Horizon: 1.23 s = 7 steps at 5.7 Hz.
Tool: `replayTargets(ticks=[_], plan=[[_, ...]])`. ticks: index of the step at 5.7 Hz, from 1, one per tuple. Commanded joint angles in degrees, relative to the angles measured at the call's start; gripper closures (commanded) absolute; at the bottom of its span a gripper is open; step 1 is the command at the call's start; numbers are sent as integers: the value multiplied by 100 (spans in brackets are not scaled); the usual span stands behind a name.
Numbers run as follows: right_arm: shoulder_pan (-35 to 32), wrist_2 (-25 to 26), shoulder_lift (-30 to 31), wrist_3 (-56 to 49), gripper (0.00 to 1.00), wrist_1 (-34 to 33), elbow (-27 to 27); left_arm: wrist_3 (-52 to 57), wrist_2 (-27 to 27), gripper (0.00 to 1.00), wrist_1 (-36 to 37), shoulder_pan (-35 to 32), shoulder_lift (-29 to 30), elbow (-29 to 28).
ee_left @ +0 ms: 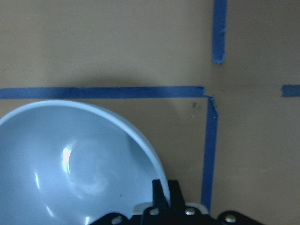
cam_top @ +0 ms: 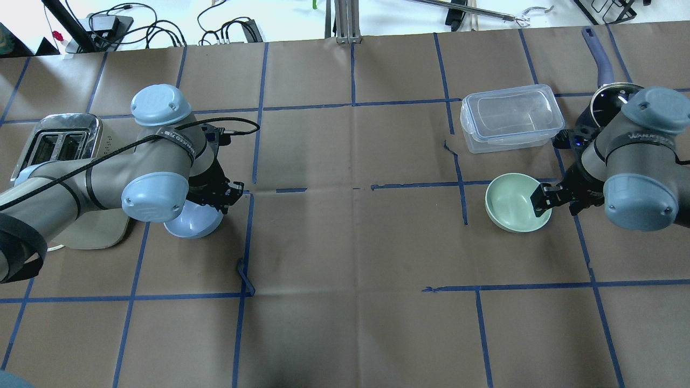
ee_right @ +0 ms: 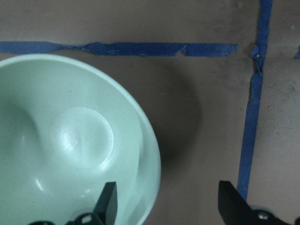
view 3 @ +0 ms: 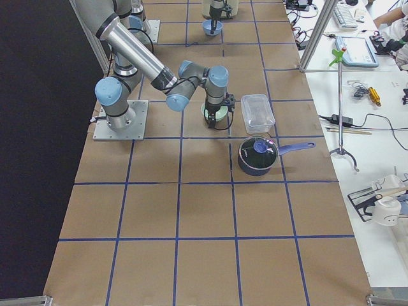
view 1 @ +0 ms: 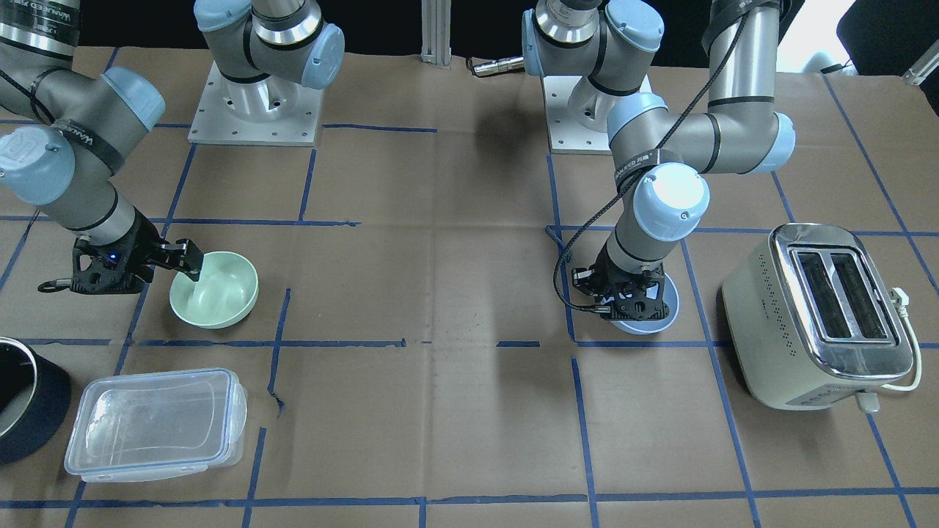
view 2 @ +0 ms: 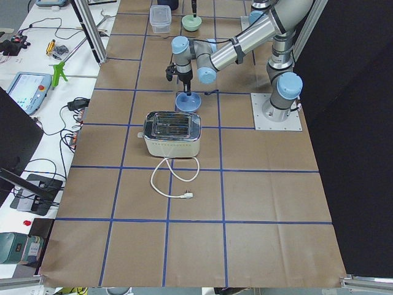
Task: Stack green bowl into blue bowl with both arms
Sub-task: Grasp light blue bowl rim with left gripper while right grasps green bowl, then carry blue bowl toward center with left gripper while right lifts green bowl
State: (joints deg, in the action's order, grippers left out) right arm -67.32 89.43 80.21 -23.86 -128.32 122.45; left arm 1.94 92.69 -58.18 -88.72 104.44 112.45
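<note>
The green bowl will go into the blue bowl, so my right gripper will grab its rim (ee_right: 158, 165) next.
The green bowl (view 1: 220, 293) sits on the paper-covered table, also seen in the overhead view (cam_top: 512, 205) and the right wrist view (ee_right: 70, 140). My right gripper (view 1: 192, 265) is open and straddles its rim, with one finger inside the bowl and one outside (ee_right: 166, 190). The blue bowl (view 1: 645, 325) lies far across the table near the toaster, partly hidden under my left arm (cam_top: 194, 223). My left gripper (view 1: 632, 304) is shut on the blue bowl's rim, its fingers (ee_left: 161, 197) close together on the edge in the left wrist view.
A cream and chrome toaster (view 1: 821, 315) stands just beyond the blue bowl. A clear lidded container (view 1: 154, 425) and a dark pot (view 1: 22, 396) sit near the green bowl. Blue tape lines cross the brown paper.
</note>
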Motion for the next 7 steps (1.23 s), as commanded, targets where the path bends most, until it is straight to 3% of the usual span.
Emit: replayTargets(ticks=[1,2,3,4,5,7], plan=[[-9,4,-5,-13,84,8,16,-568,-145,100,-481,-905,284,-1147],[-9,-5,4,-22,93,9,16,-902,-216,100,-666,-1441,896,-2016],[-35,-14,39,-39,95,0,-27,-1611,-234,100,-659,-2047,1329,-2495],[-192,-14,83,-31,96,104,-254,-1870,-191,100,-555,-2532,1516,-2508],[-315,-5,83,-13,96,810,-865,-1907,-156,99,-101,-2806,1692,-2500],[-482,-14,92,-40,96,2803,-2603,-1917,-129,92,27,-3011,1685,-2369]])
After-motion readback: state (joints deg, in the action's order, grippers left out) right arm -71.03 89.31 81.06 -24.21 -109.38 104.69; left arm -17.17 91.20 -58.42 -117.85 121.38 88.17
